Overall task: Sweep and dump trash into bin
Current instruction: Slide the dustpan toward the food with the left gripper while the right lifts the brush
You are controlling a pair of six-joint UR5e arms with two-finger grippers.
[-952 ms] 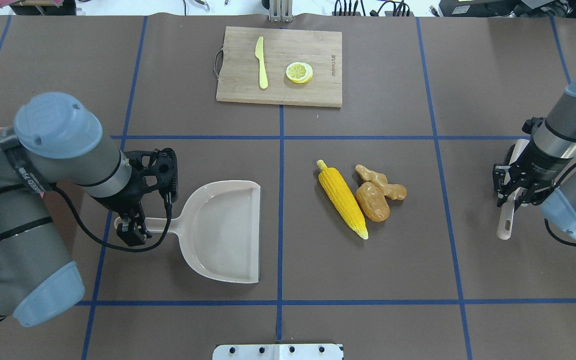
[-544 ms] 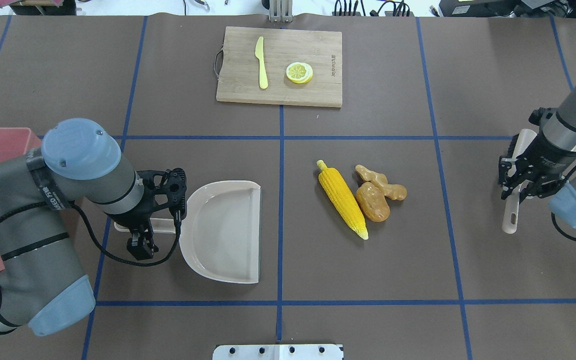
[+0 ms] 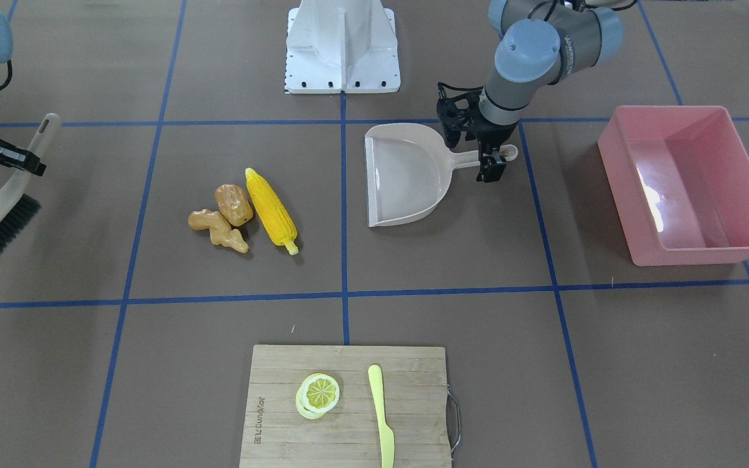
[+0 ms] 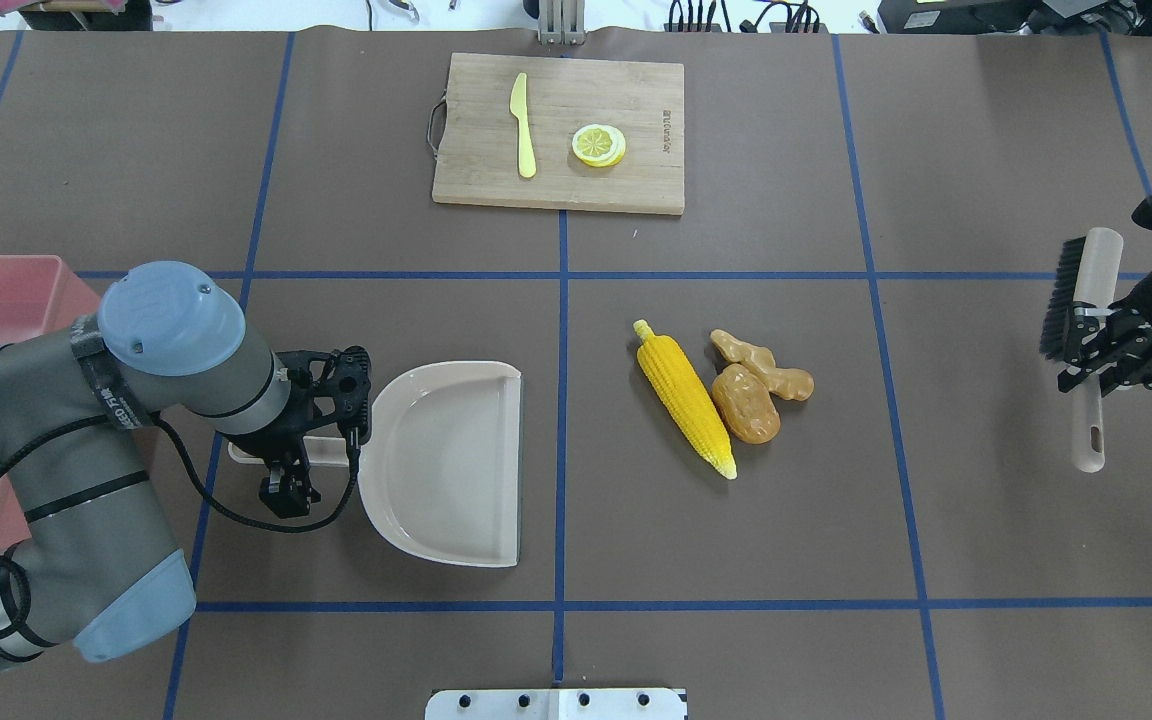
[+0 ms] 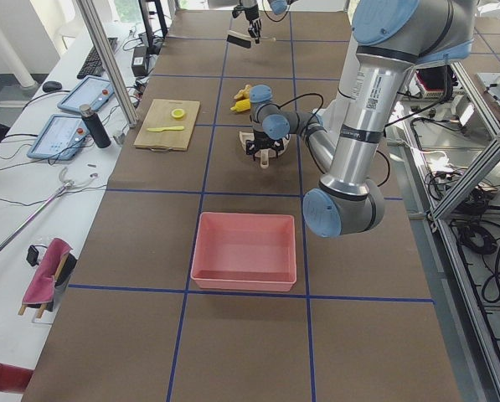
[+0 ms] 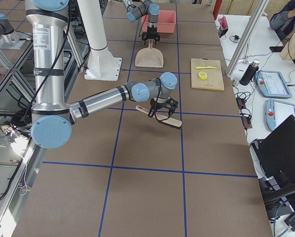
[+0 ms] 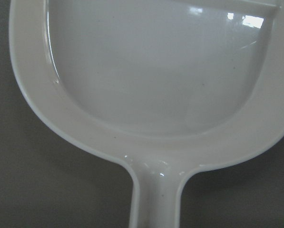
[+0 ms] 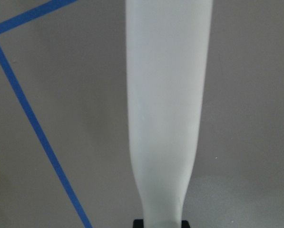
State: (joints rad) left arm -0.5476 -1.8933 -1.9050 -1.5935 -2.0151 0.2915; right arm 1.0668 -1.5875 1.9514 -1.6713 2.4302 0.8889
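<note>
My left gripper closes on the dustpan's handle [image 3: 467, 160] [image 7: 156, 206] next, since the fingertips reach down past both the handle's edges, near the tabletop.
The corn cob [image 4: 686, 405], the brown potato [image 4: 746, 403] and the ginger root [image 4: 764, 365] lie together right of the table's centre. The beige dustpan [image 4: 446, 460] lies flat to their left, its mouth facing them. My left gripper [image 4: 286, 455] points down over the dustpan handle with a jaw on each side and looks open. The pink bin [image 3: 628, 182] stands beyond my left arm, and it looks bare inside. My right gripper [image 4: 1101, 350] is shut on the handle of a brush [image 4: 1096, 270] and holds it above the table at the far right.
A wooden cutting board [image 4: 636, 100] with a yellow knife [image 4: 522, 125] and a lemon slice [image 4: 598, 145] lies at the far middle. The white robot base [image 3: 342, 45] stands at the near edge. Blue tape lines cross the brown table.
My right arm has carried the brush further right and turned it, so its bristles now show. My left gripper has moved down over the dustpan handle. The dustpan has not moved.
</note>
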